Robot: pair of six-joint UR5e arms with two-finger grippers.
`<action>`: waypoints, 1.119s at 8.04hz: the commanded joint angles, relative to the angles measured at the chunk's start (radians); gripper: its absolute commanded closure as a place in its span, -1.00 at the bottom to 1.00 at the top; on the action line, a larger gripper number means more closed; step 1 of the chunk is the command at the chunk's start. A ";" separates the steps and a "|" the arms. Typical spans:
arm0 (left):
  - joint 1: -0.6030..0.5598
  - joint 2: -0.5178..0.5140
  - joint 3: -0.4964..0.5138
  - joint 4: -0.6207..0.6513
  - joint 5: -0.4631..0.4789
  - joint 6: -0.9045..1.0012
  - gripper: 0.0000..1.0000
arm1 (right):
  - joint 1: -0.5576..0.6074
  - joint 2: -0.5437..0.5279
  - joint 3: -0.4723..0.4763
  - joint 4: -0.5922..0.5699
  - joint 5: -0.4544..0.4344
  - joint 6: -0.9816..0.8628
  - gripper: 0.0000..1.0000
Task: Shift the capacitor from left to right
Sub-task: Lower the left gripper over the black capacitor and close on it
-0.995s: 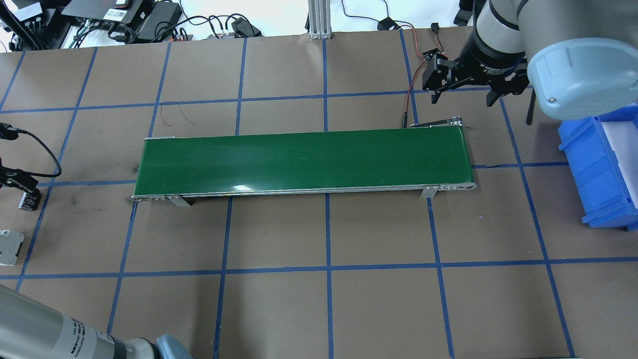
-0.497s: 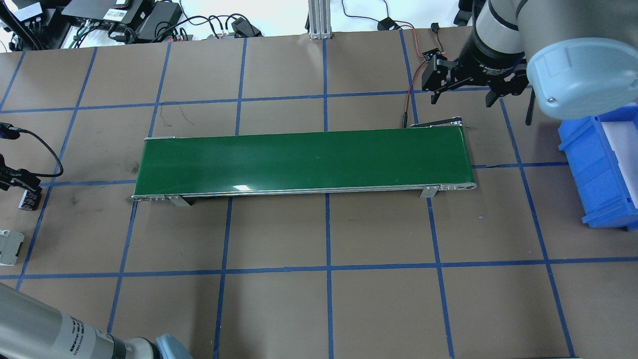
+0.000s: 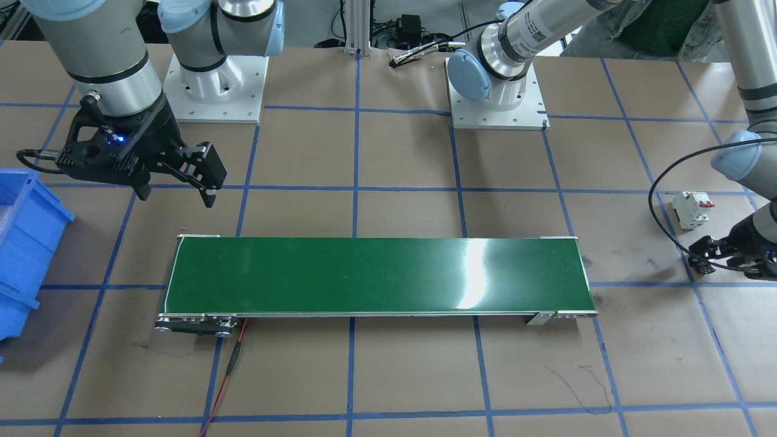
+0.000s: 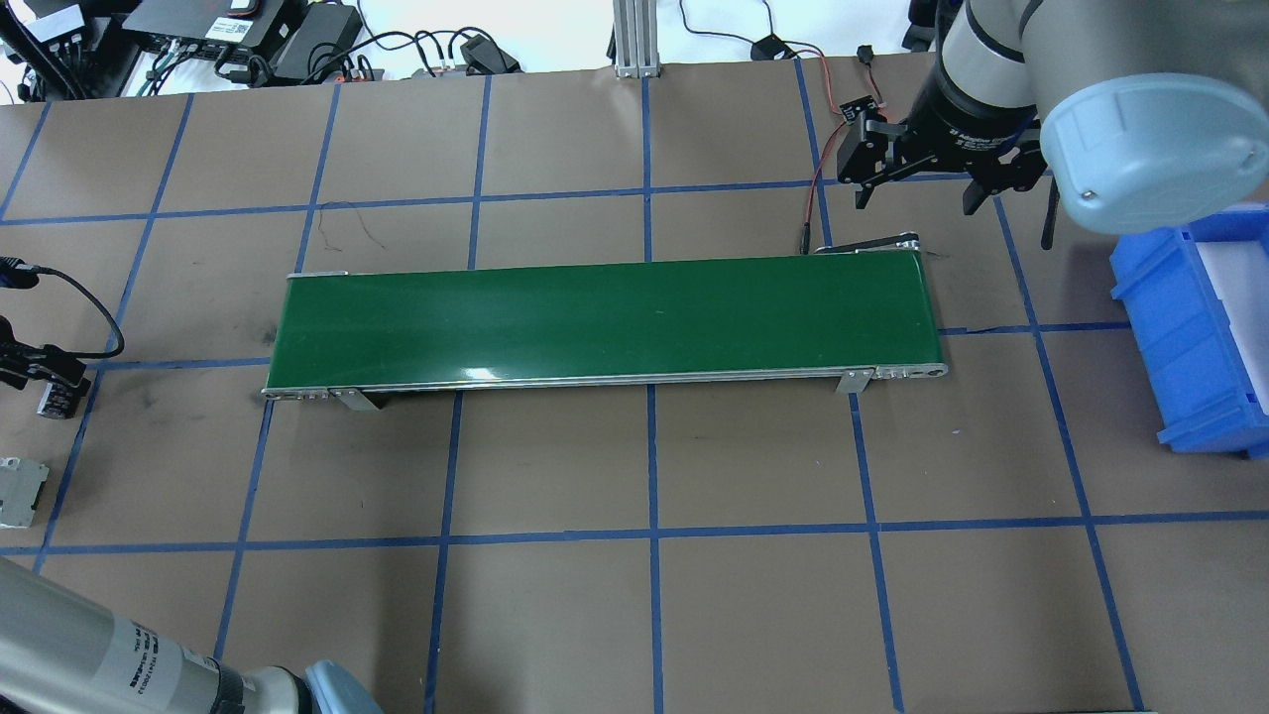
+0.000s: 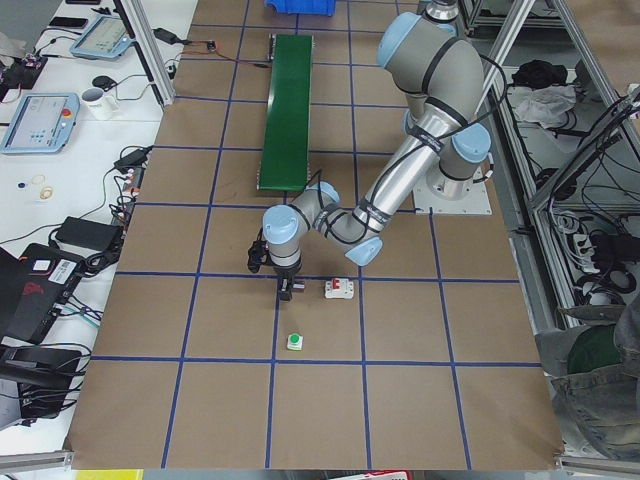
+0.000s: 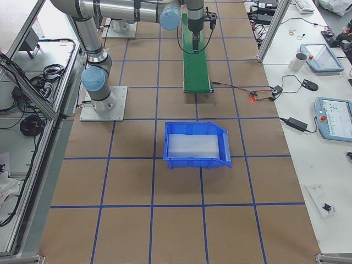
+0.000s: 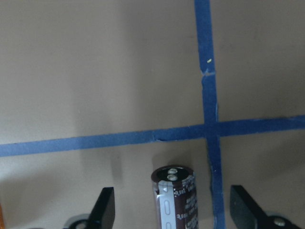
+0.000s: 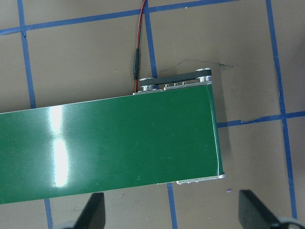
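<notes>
The capacitor needs to go across on the green conveyor belt, so my left gripper should grab it by its cylindrical body (image 7: 175, 202) next.
The capacitor (image 7: 174, 199) is a dark stubby cylinder with pale markings and a silvery end face. It sits on the brown table paper beside a blue tape cross. It also shows at the far left of the overhead view (image 4: 56, 397). My left gripper (image 7: 174, 214) is open, with one finger on each side of the capacitor and clear gaps between them. It shows low over the table at the overhead view's left edge (image 4: 40, 372). My right gripper (image 4: 919, 196) is open and empty, above the table just beyond the far right end of the green conveyor belt (image 4: 605, 322).
A white breaker with red switches (image 3: 692, 209) lies close to the left gripper. A small white-and-green block (image 5: 295, 342) lies further out. A blue bin (image 4: 1200, 337) stands at the right. A red wire (image 4: 815, 193) runs to the belt's far right corner.
My left gripper has edged slightly closer over the capacitor. My right arm has shifted a little. The capacitor has not moved.
</notes>
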 commanded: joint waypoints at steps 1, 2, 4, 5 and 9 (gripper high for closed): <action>0.010 -0.002 -0.018 0.002 -0.008 0.000 -0.69 | -0.001 0.001 0.000 0.000 0.000 0.002 -1.00; 0.010 0.000 -0.029 0.004 -0.005 0.000 -0.61 | 0.001 0.001 -0.001 -0.002 0.000 0.004 -1.00; 0.010 0.000 -0.029 0.002 -0.003 0.002 -0.56 | 0.001 0.001 0.000 -0.003 0.000 0.004 -1.00; 0.010 0.000 -0.029 0.002 -0.003 0.002 -0.51 | 0.001 0.001 0.000 -0.002 0.000 0.004 -1.00; 0.010 -0.004 -0.029 0.004 0.063 0.005 0.53 | -0.001 0.001 0.000 -0.003 -0.003 0.002 -1.00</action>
